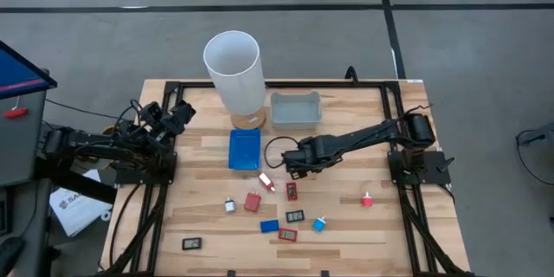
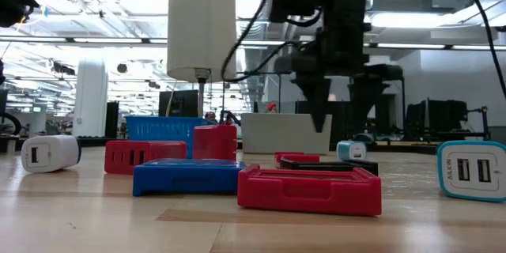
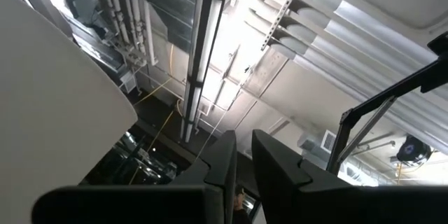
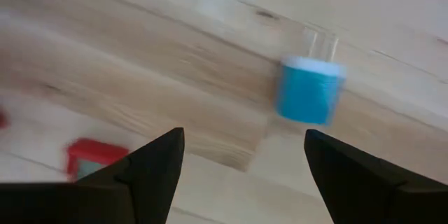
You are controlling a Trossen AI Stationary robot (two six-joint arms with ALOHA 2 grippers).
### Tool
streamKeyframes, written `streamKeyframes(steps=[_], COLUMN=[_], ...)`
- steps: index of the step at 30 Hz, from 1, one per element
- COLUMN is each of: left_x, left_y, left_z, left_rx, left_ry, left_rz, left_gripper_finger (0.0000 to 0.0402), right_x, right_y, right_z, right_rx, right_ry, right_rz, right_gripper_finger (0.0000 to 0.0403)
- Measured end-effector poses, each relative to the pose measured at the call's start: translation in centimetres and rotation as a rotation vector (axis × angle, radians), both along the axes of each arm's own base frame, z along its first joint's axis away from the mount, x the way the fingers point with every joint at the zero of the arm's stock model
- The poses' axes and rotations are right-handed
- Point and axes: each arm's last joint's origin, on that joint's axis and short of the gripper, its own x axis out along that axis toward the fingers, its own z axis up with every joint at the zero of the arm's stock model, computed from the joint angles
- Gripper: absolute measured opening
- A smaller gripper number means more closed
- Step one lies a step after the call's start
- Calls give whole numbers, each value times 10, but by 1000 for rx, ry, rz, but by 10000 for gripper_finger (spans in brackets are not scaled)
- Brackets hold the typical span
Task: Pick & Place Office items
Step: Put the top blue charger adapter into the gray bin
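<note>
My right gripper should move about 4 cm across, toward the blue charger's near end (image 4: 302, 114), and about 3 cm down before closing: in the right wrist view its fingers stop short, so it is too early to close.
The office items lie scattered on the near half of the wooden table: a white-and-red piece (image 1: 266, 182), red pieces (image 1: 252, 202) (image 1: 287, 235), a red-and-black one (image 1: 292, 191), blue pieces (image 1: 269, 225) (image 1: 319, 223), black ones (image 1: 295, 216) (image 1: 192, 243). My right gripper (image 1: 288, 163) hangs open above the table just beyond them, fingers pointing down (image 2: 320, 115), touching nothing. Its wrist view shows a blue-and-white piece (image 4: 309, 91) and a red piece (image 4: 91, 157) lying flat ahead of the open fingers (image 4: 243, 134). My left gripper (image 1: 177, 112) waits at the table's left edge, slightly open, pointing up at the ceiling.
A tall white cylinder (image 1: 234, 69) stands at the far middle, with a flat blue tray (image 1: 244, 150) in front of it and a grey bin (image 1: 295, 110) to its right. A red-and-white piece (image 1: 367, 200) lies apart on the right. A black frame (image 1: 381, 95) edges the table.
</note>
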Motion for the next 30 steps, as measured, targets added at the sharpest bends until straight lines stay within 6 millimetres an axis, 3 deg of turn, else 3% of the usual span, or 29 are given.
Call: streamKeyframes(steps=[14, 30], left_x=[3, 2], left_y=[0, 1], left_z=[-2, -2], left_rx=[-8, -27], left_ry=[25, 28], left_rz=[8, 41], left_gripper_finger=[44, 44], right_x=[-35, -31], right_y=[-36, -47], right_z=[-11, -21], right_rx=[30, 76], right_ry=[-60, -49], right_rz=[-91, -23], right_gripper_finger=[289, 286])
